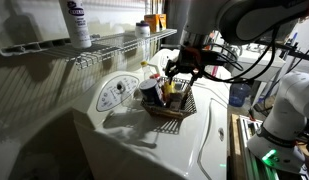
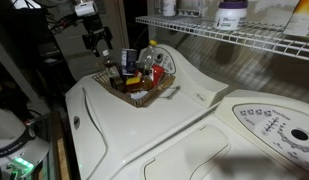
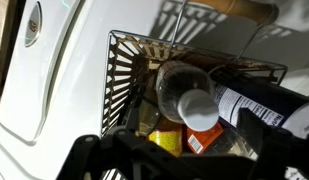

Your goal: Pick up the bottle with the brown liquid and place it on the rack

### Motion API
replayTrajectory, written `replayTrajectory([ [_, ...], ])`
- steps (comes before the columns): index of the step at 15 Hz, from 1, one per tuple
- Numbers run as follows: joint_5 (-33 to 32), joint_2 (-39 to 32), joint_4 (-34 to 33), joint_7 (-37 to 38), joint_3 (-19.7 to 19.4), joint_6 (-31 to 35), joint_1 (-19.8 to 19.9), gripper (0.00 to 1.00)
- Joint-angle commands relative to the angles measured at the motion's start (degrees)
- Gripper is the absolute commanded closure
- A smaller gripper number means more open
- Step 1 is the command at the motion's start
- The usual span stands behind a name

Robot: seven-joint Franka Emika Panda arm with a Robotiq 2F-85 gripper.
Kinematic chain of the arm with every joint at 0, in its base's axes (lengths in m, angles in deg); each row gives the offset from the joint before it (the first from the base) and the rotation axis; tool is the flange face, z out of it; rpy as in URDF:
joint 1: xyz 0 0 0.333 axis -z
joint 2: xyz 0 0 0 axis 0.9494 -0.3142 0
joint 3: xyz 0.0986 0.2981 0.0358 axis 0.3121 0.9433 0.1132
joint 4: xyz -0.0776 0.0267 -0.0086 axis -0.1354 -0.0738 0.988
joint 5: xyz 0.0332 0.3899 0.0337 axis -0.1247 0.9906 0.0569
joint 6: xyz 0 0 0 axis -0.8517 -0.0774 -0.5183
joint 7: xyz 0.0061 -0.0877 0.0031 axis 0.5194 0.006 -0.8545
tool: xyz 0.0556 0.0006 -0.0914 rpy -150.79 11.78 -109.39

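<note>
The gripper is ready to close on the bottle now, as its fingers reach down to the white cap's (image 3: 200,110) depth on both sides, above the basket.
In the wrist view a clear bottle (image 3: 179,88) with a white cap stands upright in a dark wicker basket (image 3: 124,75); I look down on its cap. My gripper (image 3: 179,165) hangs open and empty just above the basket, one dark finger on each side of the bottle. In both exterior views the gripper (image 1: 180,72) (image 2: 98,45) hovers over the basket (image 1: 170,108) (image 2: 144,92) on the white appliance top. The white wire rack (image 1: 99,48) (image 2: 239,35) runs along the wall above. The basket's contents can be told apart in the exterior views.
Also in the basket are a dark can with a white label (image 3: 256,103), an orange box (image 3: 202,140) and a yellow-labelled item (image 3: 166,140). An opaque white bottle (image 1: 77,22) and small containers (image 1: 146,27) stand on the rack. The appliance's control panel (image 1: 116,92) lies beside the basket.
</note>
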Motion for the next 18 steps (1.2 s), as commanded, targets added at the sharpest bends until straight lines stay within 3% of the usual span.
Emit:
replayTrajectory([
  [1, 1.00, -1.28, -1.02, -0.61, -1.02, 1.25, -1.11, 0.14],
  [2, 1.23, -1.44, -1.10, -0.73, -1.16, 1.33, -1.25, 0.27],
  [3, 1.50, -1.55, -1.15, -0.93, -1.29, 1.39, -1.41, 0.31],
  [11, 1.94, -1.30, -1.77, -0.67, -1.25, 0.30, -1.80, 0.89],
  [18, 1.30, 1.26, -6.53, -1.34, -1.42, -7.74, -1.89, 0.89],
])
